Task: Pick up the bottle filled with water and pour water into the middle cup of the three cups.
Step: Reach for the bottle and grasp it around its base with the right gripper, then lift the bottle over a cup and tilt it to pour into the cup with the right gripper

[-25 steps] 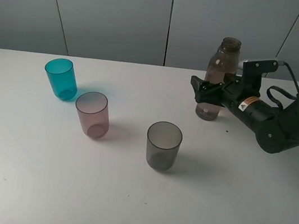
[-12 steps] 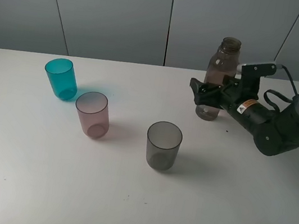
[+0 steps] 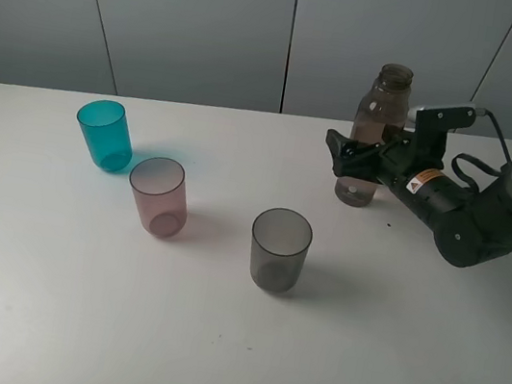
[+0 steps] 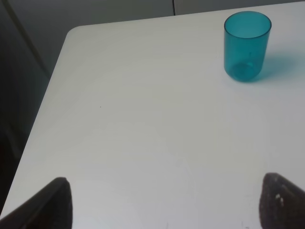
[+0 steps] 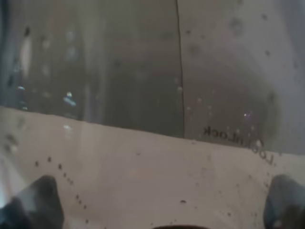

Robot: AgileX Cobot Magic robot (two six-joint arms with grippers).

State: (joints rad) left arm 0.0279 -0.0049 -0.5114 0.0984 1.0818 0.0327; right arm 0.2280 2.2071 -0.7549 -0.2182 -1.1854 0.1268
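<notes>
The bottle's opening should stay free to pour into the middle cup (image 3: 158,196), so my right gripper should next grab the bottle by its lower body (image 3: 362,160).
The brownish-pink bottle (image 3: 383,100) stands upright and uncapped at the back right of the white table. My right gripper (image 3: 358,160) is open, its fingers on either side of the bottle's lower body. In the right wrist view the bottle (image 5: 143,71) fills the frame between the wide-spread fingertips (image 5: 43,202). The three cups stand in a slanting row: teal (image 3: 104,134), pink middle cup (image 3: 158,196) and smoky grey (image 3: 279,248). My left gripper (image 4: 167,205) is open and empty over the table's left part. It is out of the exterior high view.
The teal cup also shows in the left wrist view (image 4: 247,45). The table's left edge and rounded corner (image 4: 66,43) lie close to my left gripper. A grey panelled wall (image 3: 205,18) stands behind the table.
My right gripper has edged slightly further around the bottle. The bottle and the cups have not moved.
</notes>
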